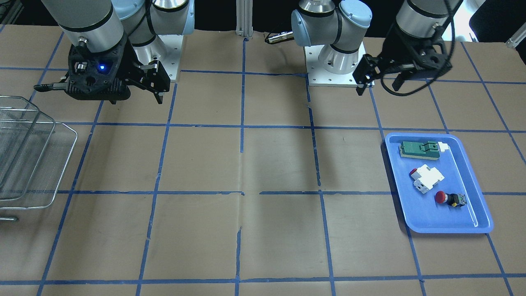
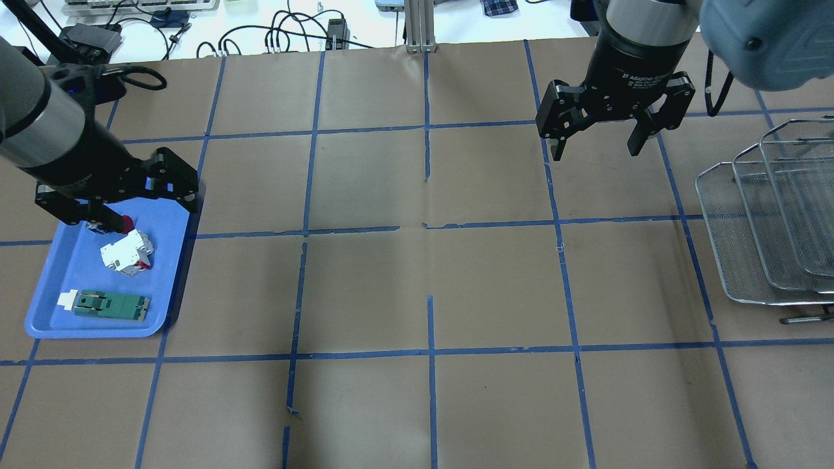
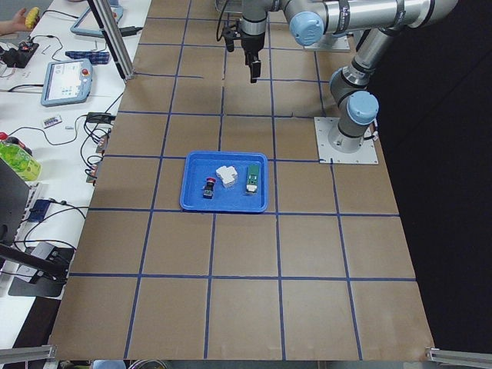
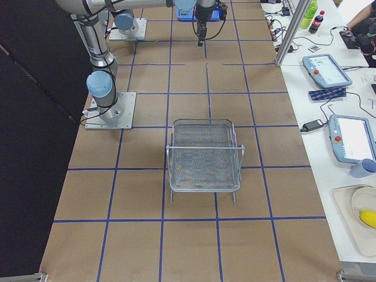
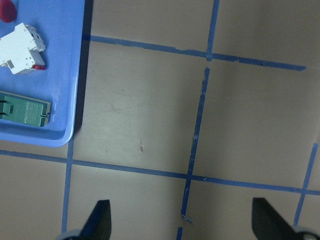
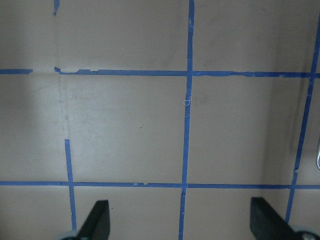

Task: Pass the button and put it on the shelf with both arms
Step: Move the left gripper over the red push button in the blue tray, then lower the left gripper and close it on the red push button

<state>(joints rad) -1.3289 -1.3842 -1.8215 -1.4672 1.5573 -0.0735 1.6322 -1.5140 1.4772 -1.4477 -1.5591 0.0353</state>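
The robot's left gripper should next hold the button by its black body (image 1: 458, 200), so that the button's red cap (image 1: 441, 197) stays free for the other hand to take.
The button (image 1: 450, 199), with a red cap and black body, lies in the blue tray (image 1: 448, 228) beside the other parts. In the overhead view the button (image 2: 125, 225) is partly hidden behind my left gripper (image 2: 117, 205). In the left wrist view only its red cap (image 5: 7, 10) shows, at the top left corner. My left gripper (image 1: 380, 82) is open and empty, hanging above the table on the robot's side of the tray. My right gripper (image 2: 596, 140) is open and empty, high over the table, away from the wire shelf (image 2: 769, 215). The shelf (image 4: 204, 155) holds nothing.
A white block (image 1: 427, 179) with a small red tab and a green flat part (image 1: 419, 149) also lie in the tray. The table is brown paper with blue tape grid lines. The two arm bases stand at the far edge in the front-facing view.
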